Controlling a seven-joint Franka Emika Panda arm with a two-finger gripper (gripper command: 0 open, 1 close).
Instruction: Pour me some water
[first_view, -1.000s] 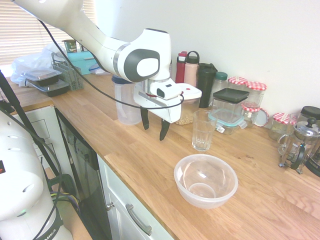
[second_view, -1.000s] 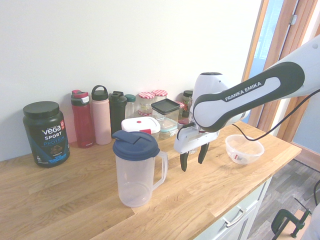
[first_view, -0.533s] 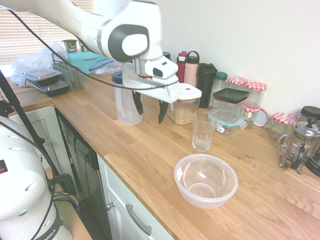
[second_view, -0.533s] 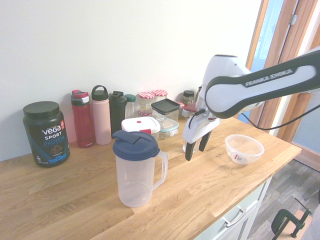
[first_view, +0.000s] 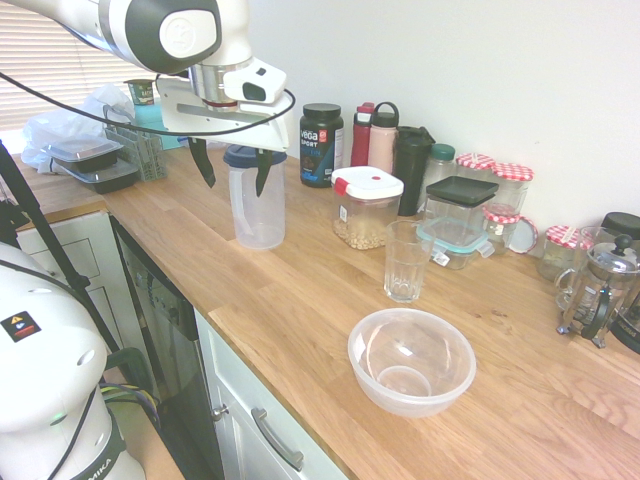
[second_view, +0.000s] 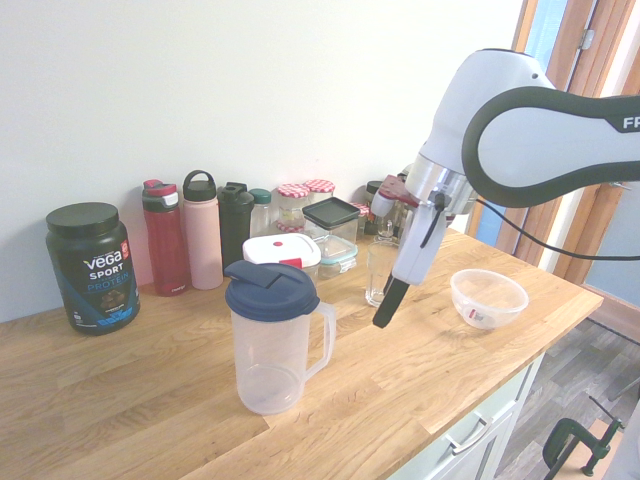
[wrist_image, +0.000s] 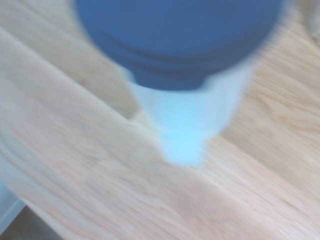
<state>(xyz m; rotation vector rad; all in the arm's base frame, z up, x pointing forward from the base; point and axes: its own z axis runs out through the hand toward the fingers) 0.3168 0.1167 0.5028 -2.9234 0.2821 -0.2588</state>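
Note:
I should next grab the clear plastic water jug by its handle (second_view: 326, 335) with my gripper, so that I can pour water into the glass.
A clear plastic pitcher (first_view: 256, 205) with a dark blue lid stands on the wooden counter (first_view: 300, 310); I cannot tell whether it holds water. In the second exterior view the pitcher (second_view: 272, 345) shows its handle on the side facing the gripper. My gripper (first_view: 233, 168) hangs open at lid height, near the pitcher's handle side and apart from it, with nothing between its fingers. The gripper (second_view: 388, 305) appears tilted there. The blurred wrist view looks down on the blue lid (wrist_image: 180, 40). An empty drinking glass (first_view: 407, 260) stands further along the counter.
A clear plastic bowl (first_view: 411, 360) sits near the counter's front edge beyond the glass. Along the wall stand a protein tub (first_view: 321, 144), bottles (first_view: 383, 136), a white-lidded food container (first_view: 366, 207), jars (first_view: 512, 190) and a French press (first_view: 598, 290). Stacked trays (first_view: 88, 160) lie at the far end.
The arm has risen and swung away from the glass to the pitcher. The gripper stayed open and holds nothing.

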